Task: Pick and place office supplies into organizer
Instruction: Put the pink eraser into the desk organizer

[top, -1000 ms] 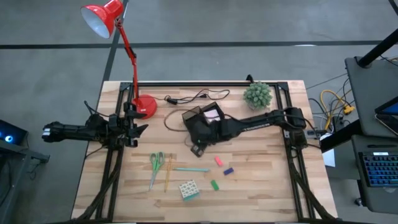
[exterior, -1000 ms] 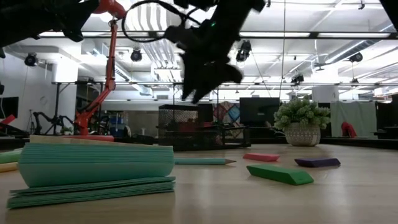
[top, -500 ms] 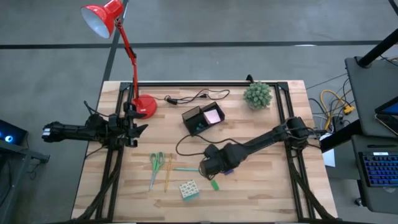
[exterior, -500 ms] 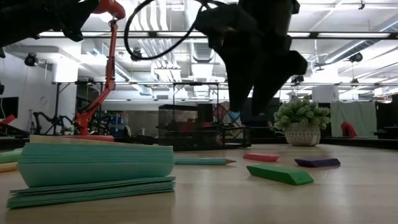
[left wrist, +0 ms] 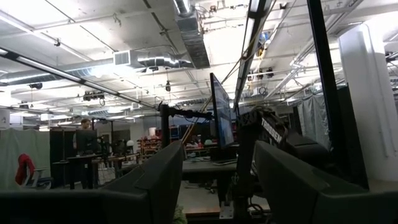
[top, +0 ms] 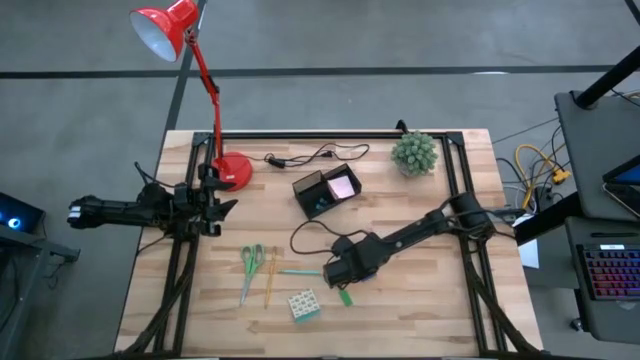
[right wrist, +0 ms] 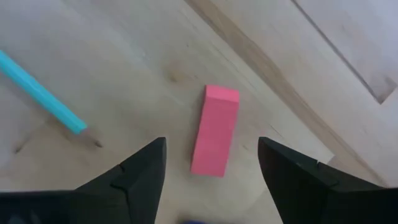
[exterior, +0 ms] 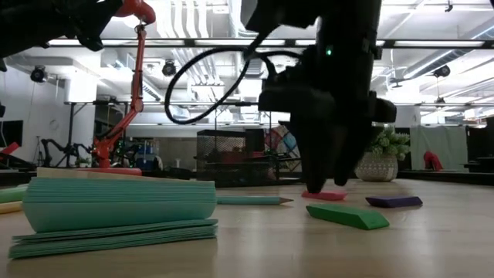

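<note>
The pink eraser needs to go into the organizer (top: 312,188), so my right gripper should grab the eraser by its long sides next.
My right gripper (right wrist: 211,144) is open and points down over the pink eraser (right wrist: 215,130), one finger on either side of it without touching. In the low view the right gripper (exterior: 316,184) hangs just above the pink eraser (exterior: 324,195), which lies flat on the table. The green eraser (top: 345,296), teal pencil (top: 305,271), yellow pencil (top: 270,280), scissors (top: 250,266) and stack of teal sticky notes (top: 303,304) lie on the table nearby. The black organizer (top: 312,188) holds the pink sticky-note pad (top: 342,185). My left gripper (top: 215,205) waits, open, at the table's left edge.
The red lamp's base (top: 235,170) and its cord (top: 310,155) lie at the far left. A small green plant (top: 415,152) stands at the far right. The blue eraser (exterior: 394,201) lies right of the pink one. The teal pencil's tip (right wrist: 81,127) ends close to the right gripper.
My right gripper has swung from beside the organizer toward the table's near edge, then come down over the pink eraser. The organizer, half covered by the arm before, now shows in full. No object on the table has moved.
</note>
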